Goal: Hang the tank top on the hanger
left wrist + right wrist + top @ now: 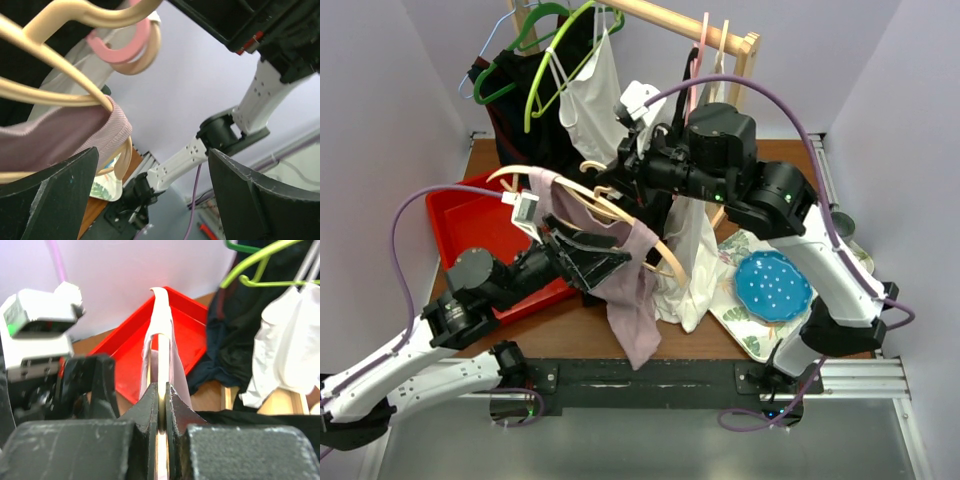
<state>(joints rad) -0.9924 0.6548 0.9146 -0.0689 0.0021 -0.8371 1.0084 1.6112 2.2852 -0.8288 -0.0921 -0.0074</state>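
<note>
The wood hanger's hook should stay free to hang on the rack, so my left gripper needs to grab the wood hanger's arm (666, 255) (124, 150) beside the looped strap next.
The pale wood hanger (510, 172) is held up over the table's middle, level with the right arm. My right gripper (610, 190) is shut on its wooden hook (161, 365). The dusty-mauve tank top (638, 310) hangs on the hanger, one strap looped over the arm (162, 315), its body drooping towards the table's front. My left gripper (595, 255) is open just below the hanger, beside the fabric. In the left wrist view the wood arm (50, 95) and mauve cloth (60, 140) lie above its left finger (50, 195), with nothing between the fingers.
A red tray (460, 225) lies at the left. A wooden rack (720, 35) at the back carries green and lime hangers, black garments and a white top (590, 100). Another white garment (695, 265) hangs in the middle. A blue plate (772, 285) sits on a patterned tray at the right.
</note>
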